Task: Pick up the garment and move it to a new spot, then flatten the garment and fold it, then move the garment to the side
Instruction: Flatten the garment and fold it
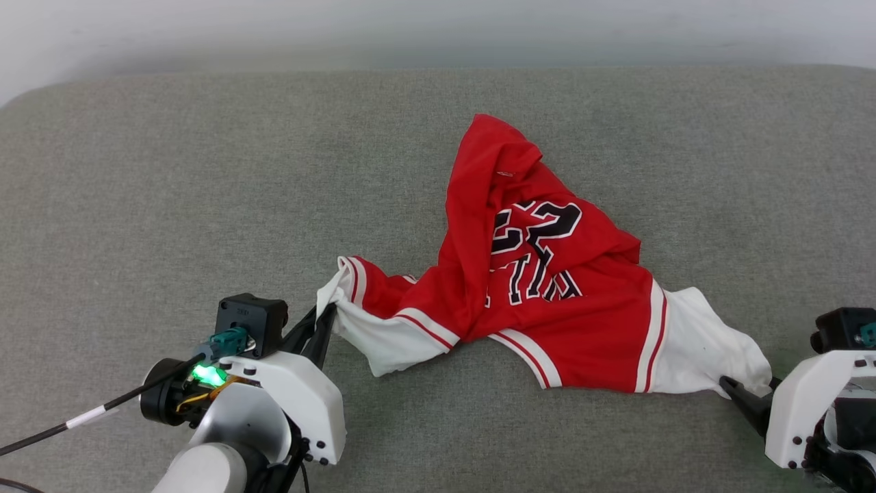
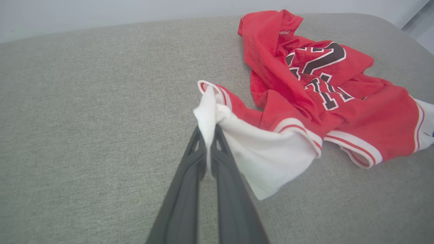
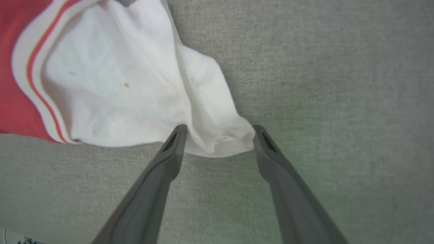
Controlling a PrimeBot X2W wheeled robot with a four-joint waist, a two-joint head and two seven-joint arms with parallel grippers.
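The red jersey [image 1: 567,287] is crumpled, so my right gripper needs to grab it next by the tip of its white sleeve [image 1: 745,370] to flatten it.
The garment [image 1: 547,294] is a red jersey with black "23" print and white, red-striped sleeves, lying crumpled at the middle of the grey cushioned surface [image 1: 171,192]. My left gripper [image 1: 327,311] is shut on the tip of its white left sleeve [image 2: 208,112], pinching a bunched fold well above the surface. At the lower right, my right gripper [image 3: 218,130] stands open, its two fingertips straddling the tip of the other white sleeve [image 3: 135,88], which lies flat. In the head view one dark fingertip [image 1: 729,387] touches that sleeve's end.
The grey cushioned surface [image 3: 339,67] stretches wide to the left and right of the garment, with its far edge [image 1: 438,68] against a pale wall. A black cable [image 1: 61,428] trails from my left wrist at the lower left.
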